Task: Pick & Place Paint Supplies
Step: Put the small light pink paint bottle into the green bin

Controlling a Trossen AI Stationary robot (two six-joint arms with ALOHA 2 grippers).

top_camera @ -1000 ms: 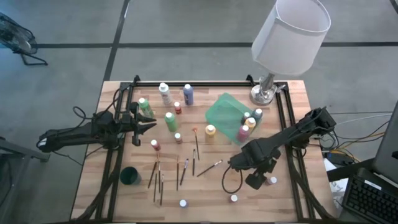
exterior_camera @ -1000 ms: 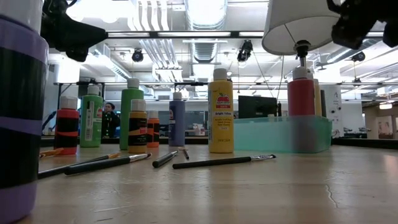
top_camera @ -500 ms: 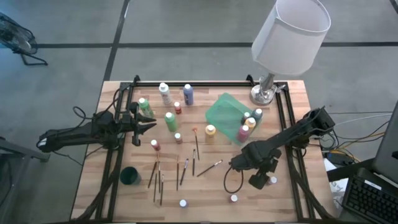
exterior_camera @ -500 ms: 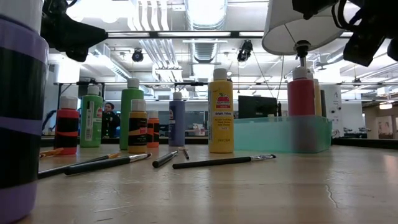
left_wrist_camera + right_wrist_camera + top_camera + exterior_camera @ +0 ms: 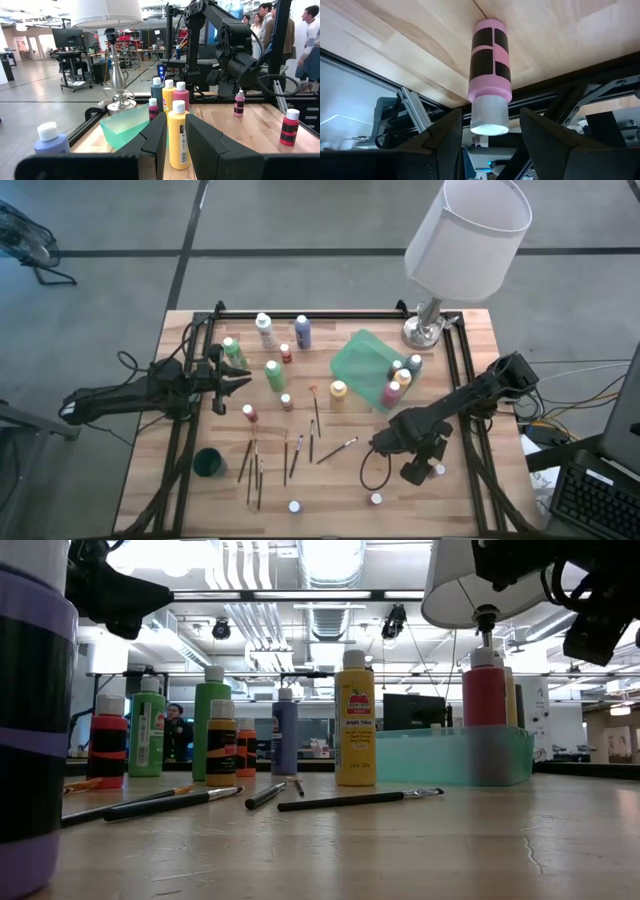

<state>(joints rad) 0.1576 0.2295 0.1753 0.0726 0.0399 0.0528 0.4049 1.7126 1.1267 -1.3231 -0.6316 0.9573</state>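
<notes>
The pink paint bottle needs to go in the green tray (image 5: 360, 360). My right gripper should grab the bottle by its white cap (image 5: 437, 469) next.
A pink paint bottle (image 5: 490, 65) with a white cap (image 5: 490, 117) stands upright near the table's right near side (image 5: 437, 471). My right gripper (image 5: 490, 150) hangs open just above it, slanting down, with a finger on either side of the cap and touching nothing. Other paint bottles (image 5: 273, 373) stand mid-table, and several stand in the translucent green tray (image 5: 360, 360). Brushes (image 5: 290, 450) lie flat toward the near side. My left gripper (image 5: 235, 380) waits at the table's left, level and narrowly open on nothing.
A lamp (image 5: 465, 240) stands at the far right corner, its base beside the tray. A dark green cup (image 5: 209, 463) sits near left. Two small bottles (image 5: 376, 499) stand by the near edge. A black frame rail (image 5: 470, 430) runs just right of the pink bottle.
My right gripper has sunk a little toward the pink bottle, staying open. No thing on the table has moved.
</notes>
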